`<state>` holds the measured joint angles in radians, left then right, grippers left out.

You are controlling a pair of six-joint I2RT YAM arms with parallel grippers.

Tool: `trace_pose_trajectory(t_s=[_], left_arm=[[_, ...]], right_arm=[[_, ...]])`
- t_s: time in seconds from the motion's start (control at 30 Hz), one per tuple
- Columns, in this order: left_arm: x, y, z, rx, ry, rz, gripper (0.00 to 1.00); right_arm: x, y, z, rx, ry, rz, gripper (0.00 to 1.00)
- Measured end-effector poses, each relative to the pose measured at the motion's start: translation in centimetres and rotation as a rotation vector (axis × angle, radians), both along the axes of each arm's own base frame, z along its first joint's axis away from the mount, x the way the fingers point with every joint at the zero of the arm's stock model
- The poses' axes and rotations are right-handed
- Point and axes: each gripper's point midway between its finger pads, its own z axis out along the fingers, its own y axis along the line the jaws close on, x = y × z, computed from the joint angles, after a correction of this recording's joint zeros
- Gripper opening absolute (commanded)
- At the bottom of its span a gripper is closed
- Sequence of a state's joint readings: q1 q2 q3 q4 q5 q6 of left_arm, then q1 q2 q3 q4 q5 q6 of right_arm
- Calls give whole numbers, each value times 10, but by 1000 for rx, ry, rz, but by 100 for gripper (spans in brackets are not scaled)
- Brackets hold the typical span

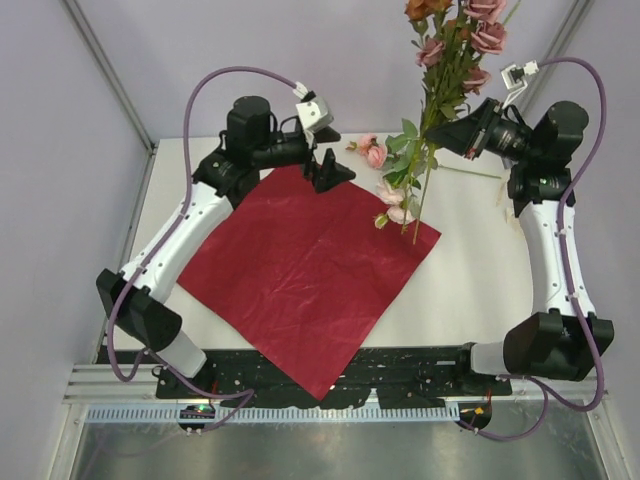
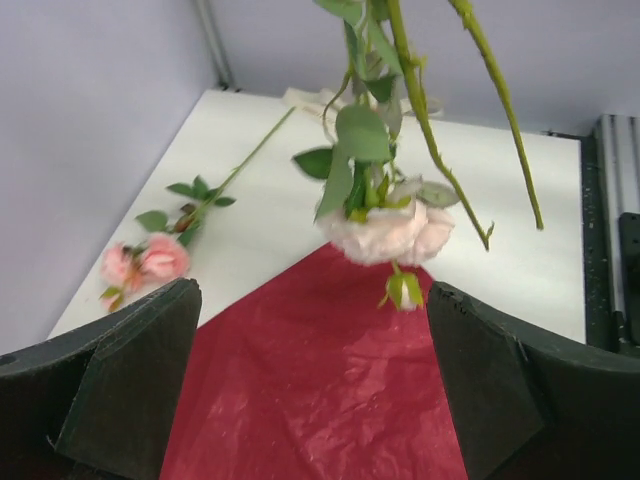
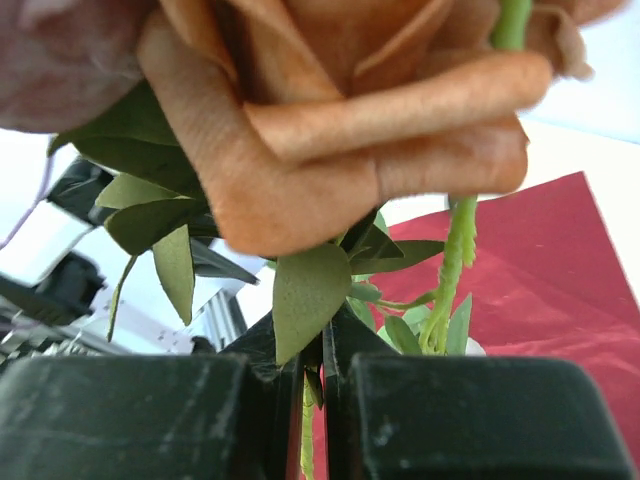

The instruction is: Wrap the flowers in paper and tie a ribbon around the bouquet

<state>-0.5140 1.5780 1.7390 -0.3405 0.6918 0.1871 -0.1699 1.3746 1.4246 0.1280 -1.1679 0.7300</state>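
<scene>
My left gripper should move about 5 cm to the right and about 4 cm down to the hanging stem with pale blooms before it closes on it, because there is still a wide gap between its fingers and the stem.
The maroon paper [image 1: 300, 270] lies flat on the table like a diamond. My right gripper [image 1: 442, 130] is shut on the stems of the flowers [image 1: 455, 50] and holds the bunch upright in the air above the paper's right corner. A green stem [image 3: 310, 440] shows in the slit between its fingers, under an orange bloom [image 3: 340, 110]. My left gripper [image 1: 328, 170] stands open over the paper's far corner [image 2: 310, 400], with nothing between its fingers [image 2: 130, 380]. A pale bloom [image 2: 385, 232] hangs just ahead of it. A cream strip, perhaps the ribbon [image 2: 305, 98], lies at the right table edge. No wrapped bouquet is in view.
One loose pink flower [image 2: 140, 262] lies on the white table [image 1: 470, 290] beyond the paper's far corner, its stem pointing right. The paper's near corner overhangs the black front rail [image 1: 400, 365]. Grey walls close in the back and sides.
</scene>
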Motion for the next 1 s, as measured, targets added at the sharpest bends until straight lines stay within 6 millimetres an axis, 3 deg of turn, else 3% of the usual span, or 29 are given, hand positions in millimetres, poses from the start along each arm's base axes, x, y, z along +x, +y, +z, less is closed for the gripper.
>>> trace_pose_trajectory(t_s=[0.23,0.37,0.43,0.47,0.5,0.53,0.57,0.63,0.77,0.83,1.0], left_arm=[[-23,-58,-22,-68,88,-166,95],[-34,-72,-33,-102,161,-203,81],[-38,-75,-35,-125,194,-218,55],[-40,-76,-35,-139,217,-223,36],[-41,-77,-36,-149,241,-228,10],[-43,-76,-38,-156,271,-228,0],[-43,-74,-41,-161,299,-223,0],[-43,-63,-48,-171,375,-196,0],[-31,-16,-66,-181,550,-56,0],[-27,9,-76,-188,624,26,0],[-30,74,-124,-179,819,277,0]], right_arm=[[-57,53,25,28,-60,174,6],[-83,79,33,54,-66,269,6],[-90,88,33,65,-58,297,6],[-91,92,31,71,-51,308,6],[-92,94,30,74,-46,311,6],[-90,96,28,80,-37,310,6],[-87,96,25,85,-27,303,6],[-78,97,17,96,1,283,6],[-55,107,-15,108,91,237,6],[-47,120,-36,107,150,237,6],[-31,164,-100,93,324,258,6]])
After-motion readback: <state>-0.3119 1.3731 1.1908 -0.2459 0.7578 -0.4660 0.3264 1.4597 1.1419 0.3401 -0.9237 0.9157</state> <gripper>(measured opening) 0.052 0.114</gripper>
